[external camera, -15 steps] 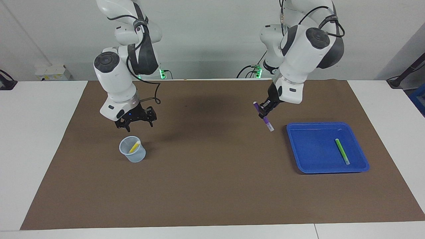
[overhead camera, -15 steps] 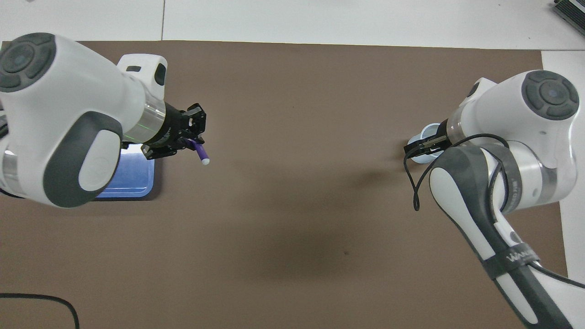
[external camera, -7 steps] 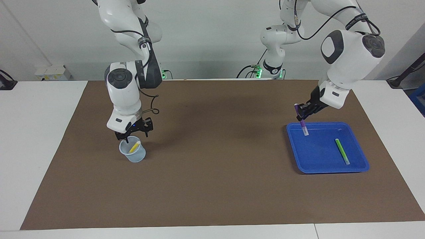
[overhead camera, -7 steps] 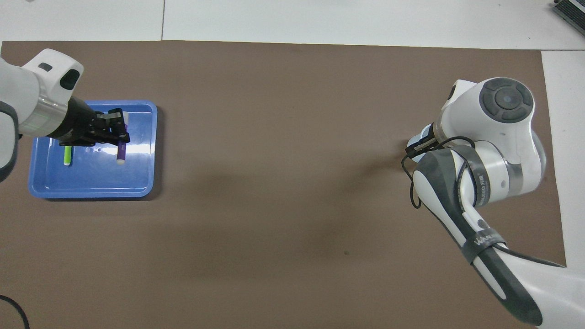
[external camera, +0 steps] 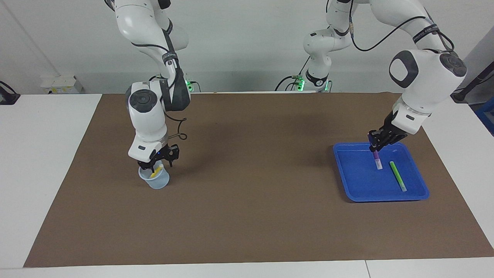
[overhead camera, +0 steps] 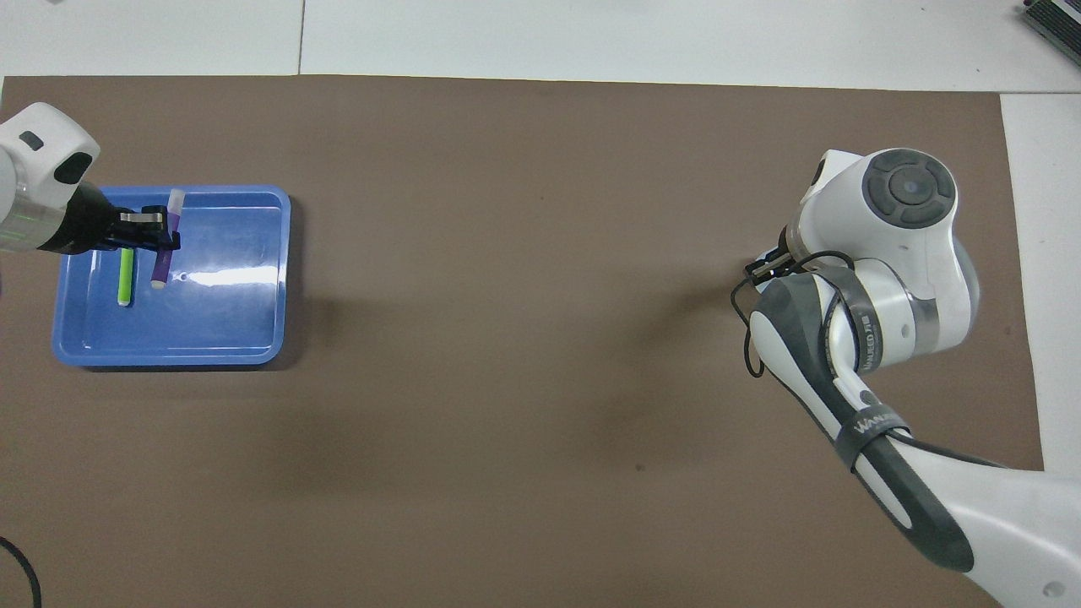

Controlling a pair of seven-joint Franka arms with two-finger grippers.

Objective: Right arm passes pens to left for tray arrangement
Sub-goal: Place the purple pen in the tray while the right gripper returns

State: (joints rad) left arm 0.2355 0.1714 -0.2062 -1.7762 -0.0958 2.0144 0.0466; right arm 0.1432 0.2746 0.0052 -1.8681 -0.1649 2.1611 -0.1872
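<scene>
My right gripper should grab the yellow pen by its upper end next, because the pale cup walls in the lower part of the yellow pen [external camera: 154,173].
The blue tray [external camera: 355,185] lies toward the left arm's end of the table. A green pen [external camera: 397,176] lies in it. My left gripper [external camera: 377,147] is shut on the purple pen [external camera: 376,159] and holds it tilted over the tray beside the green pen. Its whitish end is down, still well above the tray floor. In the overhead view the tray [overhead camera: 228,321] shows with the purple pen [overhead camera: 160,268] and the green pen [overhead camera: 125,277] side by side. My right gripper [external camera: 157,166] is open, low at the rim of a pale cup [external camera: 156,182], around the yellow pen [external camera: 154,173] that stands in it.
A brown mat [external camera: 247,200] covers the table's middle, with white table at both ends. In the overhead view the right arm [overhead camera: 878,253] hides the cup.
The left gripper carried the purple pen from beside the tray to over it and lowered it next to the green pen. The right gripper came down from above the cup to its rim.
</scene>
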